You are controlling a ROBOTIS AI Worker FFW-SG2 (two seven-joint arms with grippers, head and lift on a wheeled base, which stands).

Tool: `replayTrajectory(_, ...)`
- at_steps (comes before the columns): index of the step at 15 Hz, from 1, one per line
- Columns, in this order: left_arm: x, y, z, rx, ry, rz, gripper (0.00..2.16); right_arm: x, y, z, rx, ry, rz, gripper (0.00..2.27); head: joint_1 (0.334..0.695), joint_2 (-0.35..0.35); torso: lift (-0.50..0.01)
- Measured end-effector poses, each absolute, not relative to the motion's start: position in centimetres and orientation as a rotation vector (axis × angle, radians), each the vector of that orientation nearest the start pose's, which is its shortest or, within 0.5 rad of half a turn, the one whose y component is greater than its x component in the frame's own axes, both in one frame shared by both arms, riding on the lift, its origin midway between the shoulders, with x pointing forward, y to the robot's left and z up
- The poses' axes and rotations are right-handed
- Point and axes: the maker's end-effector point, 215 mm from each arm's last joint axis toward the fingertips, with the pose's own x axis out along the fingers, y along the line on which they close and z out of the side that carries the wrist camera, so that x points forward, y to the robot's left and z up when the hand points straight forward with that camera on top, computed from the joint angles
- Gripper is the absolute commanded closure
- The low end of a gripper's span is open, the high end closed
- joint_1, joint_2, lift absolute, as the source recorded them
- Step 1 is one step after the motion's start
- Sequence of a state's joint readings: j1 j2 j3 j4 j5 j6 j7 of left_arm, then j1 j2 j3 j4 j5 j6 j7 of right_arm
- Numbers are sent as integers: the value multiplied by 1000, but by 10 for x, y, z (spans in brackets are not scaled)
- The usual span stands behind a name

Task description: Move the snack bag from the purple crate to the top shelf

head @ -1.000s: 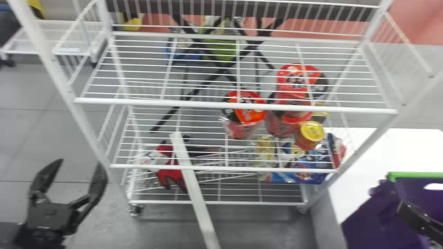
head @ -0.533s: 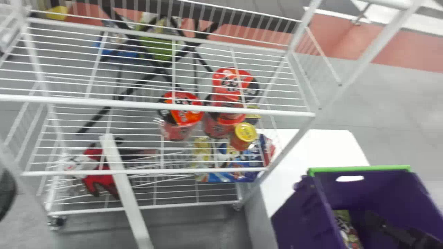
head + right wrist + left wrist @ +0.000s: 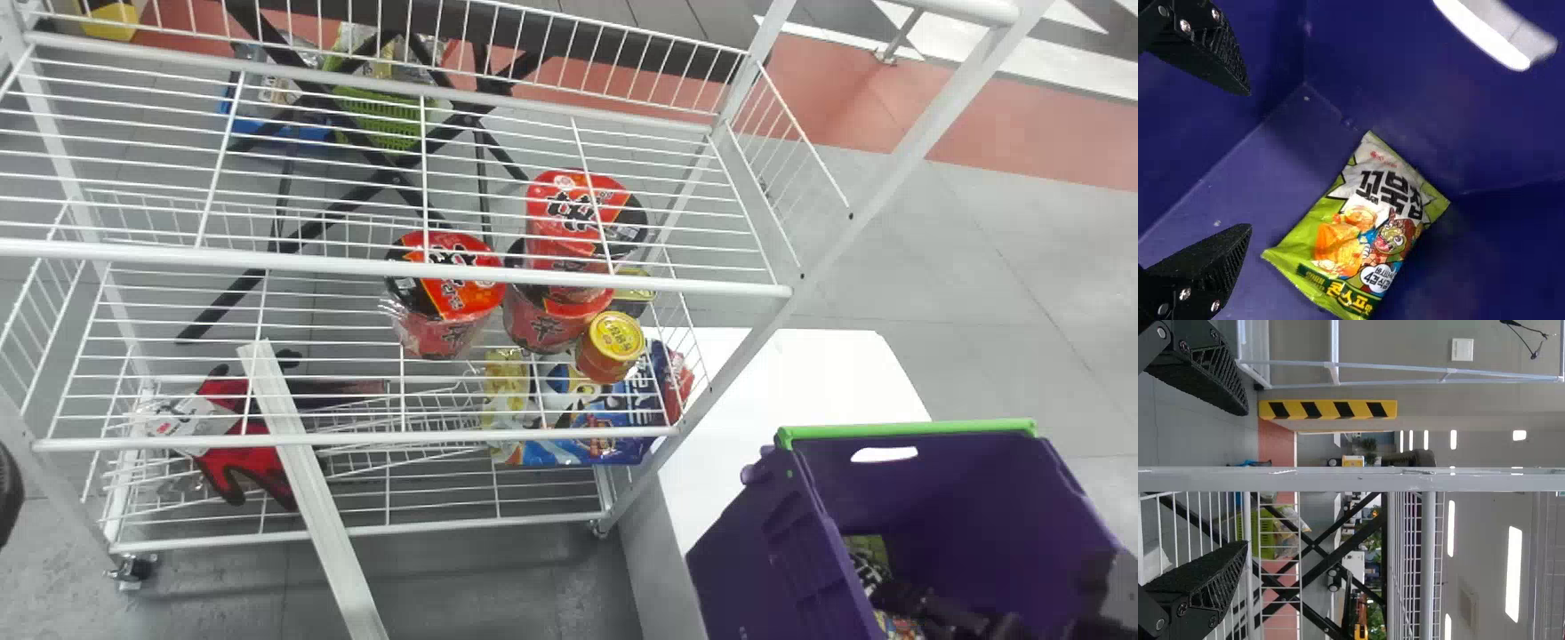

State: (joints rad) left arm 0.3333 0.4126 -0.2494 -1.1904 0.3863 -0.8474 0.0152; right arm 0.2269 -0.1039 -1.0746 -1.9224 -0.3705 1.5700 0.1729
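Observation:
I need to grab the snack bag with my right gripper by the middle of its front, just below the black lettering (image 3: 1389, 190), to lift the bag up to the top shelf.
Down in the purple crate (image 3: 756, 569), my right gripper (image 3: 942, 613) reaches over the snack bag (image 3: 867, 547), partly covering it. In the right wrist view the green and white snack bag (image 3: 1361, 233) lies flat on the crate's floor, and my right gripper (image 3: 1248, 160) is open, its two fingers apart with nothing between them. At the head view's left edge a piece of my left gripper (image 3: 7, 493) shows beside the rack. The left wrist view has my left gripper (image 3: 1245, 480) open and empty, near a white post. The top shelf (image 3: 391, 265) is a white wire rack level.
Red noodle cups (image 3: 449, 298) and a yellow-lidded jar (image 3: 612, 345) stand on the shelf below. Lower down are blue packs (image 3: 578, 436) and a red glove (image 3: 240, 453). A white table (image 3: 809, 378) adjoins the rack's right side, by the crate.
The head view has swung right, so the rack sits farther left and more of the crate shows. The snack bag has come into sight, and the left gripper has slipped to the left edge.

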Motion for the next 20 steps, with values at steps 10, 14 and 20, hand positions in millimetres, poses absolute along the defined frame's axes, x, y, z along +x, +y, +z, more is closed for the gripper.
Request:
replayTrajectory(10,397,311,-465,17,-57,-91,130,230,-632,-583,724,1100,-697,103,695,-350,-452)
replayTrajectory(14,395,314,-469,25,-49,-90,130,241,-678,-587,669,1080,-758,103,695,-350,-452)
replayTrajectory(20,392,313,-471,27,-44,-91,130,260,-674,-636,569,1065,-731,107,695,-350,-452)
